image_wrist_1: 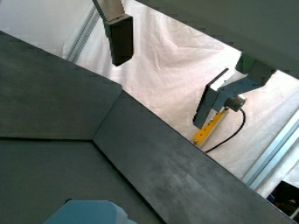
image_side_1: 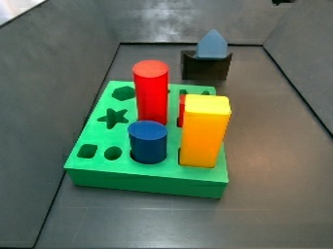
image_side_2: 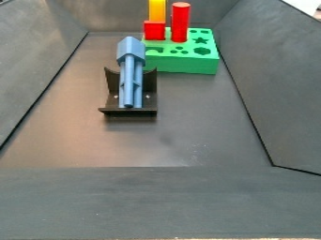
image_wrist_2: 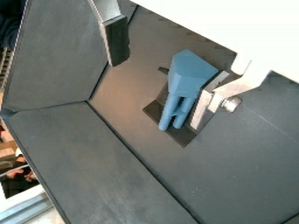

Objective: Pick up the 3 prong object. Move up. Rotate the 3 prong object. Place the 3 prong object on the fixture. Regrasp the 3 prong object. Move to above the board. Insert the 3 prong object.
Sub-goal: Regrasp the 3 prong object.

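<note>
The robot's gripper needs to grab the 3 prong object by its exposed block end (image_side_1: pixel 212 45) next, because the dark fixture closes in around the object's lower part.
The steel-blue 3 prong object (image_wrist_2: pixel 184 87) rests on the dark fixture (image_wrist_2: pixel 156 108), prongs pointing down at the floor. Both side views show it lying in the fixture's notch (image_side_1: pixel 211 43) (image_side_2: pixel 130 66). My gripper (image_wrist_2: pixel 165 68) hangs open above it, well clear, with its fingers (image_wrist_2: pixel 117 40) wide apart and nothing between them. In a wrist view the gripper (image_wrist_1: pixel 170 70) shows only white cloth between its pads, and a steel-blue corner (image_wrist_1: pixel 89 213) peeks in at the picture's edge. The green board (image_side_1: pixel 101 148) (image_side_2: pixel 202 59) lies apart from the fixture (image_side_1: pixel 205 67) (image_side_2: pixel 127 103).
On the board stand a red cylinder (image_side_1: pixel 151 89), a yellow block (image_side_1: pixel 204 129) and a short dark-blue cylinder (image_side_1: pixel 147 142). Sloping grey walls (image_side_2: pixel 51 75) enclose the floor. A yellow-tipped bracket with a cable (image_wrist_1: pixel 211 127) stands outside the bin.
</note>
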